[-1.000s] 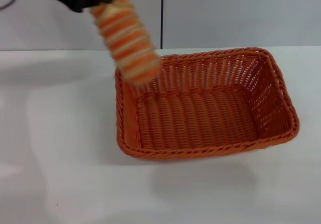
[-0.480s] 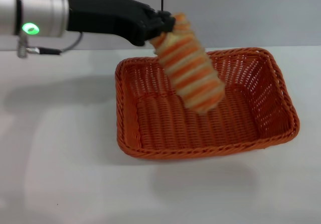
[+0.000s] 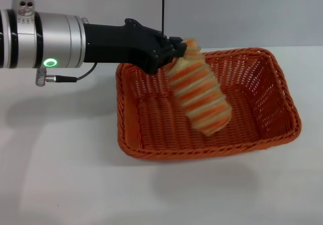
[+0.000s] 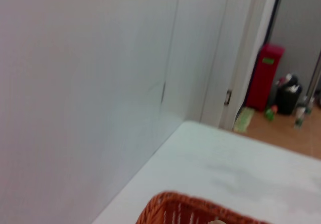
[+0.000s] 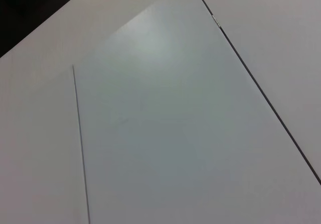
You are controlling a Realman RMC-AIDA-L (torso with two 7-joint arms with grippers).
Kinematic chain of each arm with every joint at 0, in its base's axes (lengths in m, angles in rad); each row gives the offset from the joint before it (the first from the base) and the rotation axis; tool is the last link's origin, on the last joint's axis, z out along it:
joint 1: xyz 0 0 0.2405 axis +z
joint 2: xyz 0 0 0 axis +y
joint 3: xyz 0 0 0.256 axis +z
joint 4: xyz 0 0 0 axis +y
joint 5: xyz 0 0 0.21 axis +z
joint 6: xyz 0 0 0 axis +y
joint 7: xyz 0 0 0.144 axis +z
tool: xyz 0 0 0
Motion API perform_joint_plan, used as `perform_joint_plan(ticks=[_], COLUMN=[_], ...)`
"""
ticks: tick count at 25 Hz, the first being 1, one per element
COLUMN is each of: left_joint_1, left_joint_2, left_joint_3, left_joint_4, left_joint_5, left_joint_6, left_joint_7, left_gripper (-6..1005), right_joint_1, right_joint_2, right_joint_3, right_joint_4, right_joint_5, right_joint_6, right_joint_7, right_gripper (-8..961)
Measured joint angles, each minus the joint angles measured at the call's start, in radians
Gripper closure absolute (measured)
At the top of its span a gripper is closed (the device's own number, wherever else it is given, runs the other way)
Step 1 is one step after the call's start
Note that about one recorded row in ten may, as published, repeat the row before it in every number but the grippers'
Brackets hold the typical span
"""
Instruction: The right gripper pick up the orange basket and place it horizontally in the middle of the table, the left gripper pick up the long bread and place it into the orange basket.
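The long bread's lower end (image 3: 209, 121) is inside the orange basket's rim and over the basket's bottom, so the robot's left gripper needs to let go of the bread.
The orange basket (image 3: 262, 96) lies lengthwise in the middle of the white table (image 3: 60, 174) in the head view. Over its inside hangs the long bread (image 3: 199, 95), striped orange and cream, tilted with its lower end down toward the basket floor. My left gripper (image 3: 175, 52) reaches in from the left and is shut on the bread's upper end, above the basket's back left part. The basket's rim (image 4: 185, 206) shows at the edge of the left wrist view. My right gripper is out of view; its wrist view shows only wall panels.
A light grey wall (image 3: 242, 13) with a dark vertical seam stands behind the table. The left arm's silver cuff (image 3: 45, 38) with a green light hovers over the table's left side. A red bin (image 4: 266, 76) stands far off beyond the table.
My left arm has carried the bread rightward from over the basket's back left corner and lowered it over the inside of the basket. The basket has stayed put.
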Motion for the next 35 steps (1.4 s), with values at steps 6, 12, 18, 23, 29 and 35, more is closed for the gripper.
perform_joint_plan(ticks=[6,12,18,23,29,35], left_joint_1=[0.026,0.029,0.035,0.097,0.172,0.184], left_joint_2=[0.002,0.001,0.001,0.004,0.006,0.003], left_joint_3=[-0.017,-0.010,-0.039,-0.144,-0.278,-0.459], left_joint_4=[-0.038,-0.080,-0.093,-0.114,-0.296,-0.520], left_joint_5=[-0.103,-0.129,-0.143,-0.262,-0.524,-0.567], left_joint_6=[-0.014,-0.028,-0.028,-0.003,0.109,0.220], left_joint_7=[0.089,0.161,0.191,0.349,0.675,0.874], left_gripper=[914,775,559,420,275,191], right_joint_1=[0.004,0.011,0.016,0.021,0.027,0.039], right_joint_2=[-0.001,-0.005,-0.011,-0.015,-0.019,-0.026], right_joint_3=[-0.003,-0.003,-0.002,0.002,0.006,0.010], right_joint_4=[-0.003,-0.007,-0.008,-0.008,-0.041,-0.059], right_joint_5=[-0.002,-0.016,-0.027,-0.027,-0.028,-0.028], right_joint_6=[0.005,0.015,0.022,0.025,0.066,0.098], right_joint_7=[0.000,0.000,0.000,0.000,0.008,0.006], right_gripper=[317,315,313,311,309,307])
